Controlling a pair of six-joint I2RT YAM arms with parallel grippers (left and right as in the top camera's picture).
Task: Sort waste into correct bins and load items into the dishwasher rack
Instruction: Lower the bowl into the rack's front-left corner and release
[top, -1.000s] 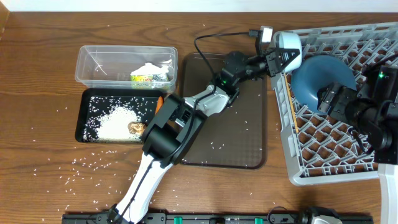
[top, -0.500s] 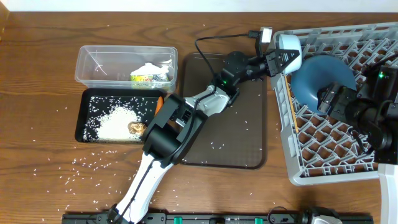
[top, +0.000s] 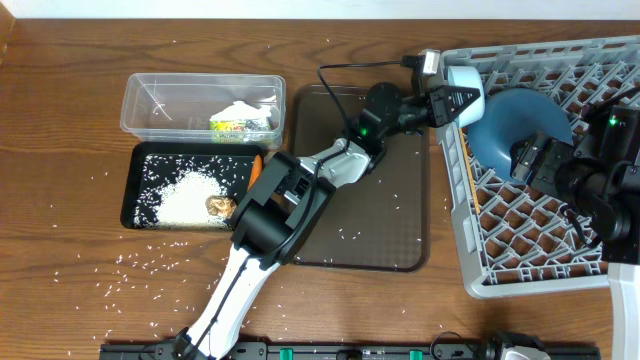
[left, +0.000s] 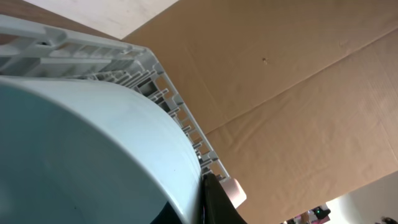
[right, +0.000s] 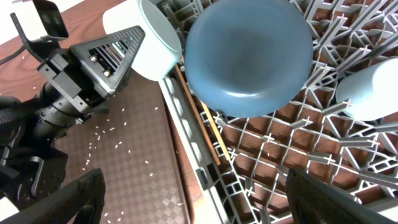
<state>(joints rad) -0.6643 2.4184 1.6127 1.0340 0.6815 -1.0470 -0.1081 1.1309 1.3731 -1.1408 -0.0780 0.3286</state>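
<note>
The white bowl's lower edge (top: 470, 121) sits inside the rack's side (top: 452, 148), beside the blue plate, so it is now time for my left gripper to release it.
My left gripper (top: 447, 103) is shut on the rim of the white bowl (top: 466, 84) and holds it tilted over the top-left corner of the light-grey dishwasher rack (top: 455, 210). The bowl (left: 93, 155) fills the left wrist view, with the rack edge (left: 124, 56) behind it. The right wrist view shows the bowl (right: 146, 37) beside the blue plate (right: 249, 53), which stands in the rack. Wooden chopsticks (right: 200, 115) lie along the rack's left wall. A white cup (right: 373, 87) sits in the rack. My right gripper (right: 199, 205) is open and empty above the rack (top: 528, 160).
The clear tub (top: 160, 100) holds the yellow-green wrapper (top: 240, 126) and napkin. The black tray (top: 140, 190) holds rice, a brown lump (top: 217, 205) and the carrot (top: 257, 166). The brown serving tray (top: 380, 220) lies under my left arm. Rice grains dot the table.
My left gripper has shifted slightly toward the front with the bowl, still over the same rack corner. The right arm has not moved.
</note>
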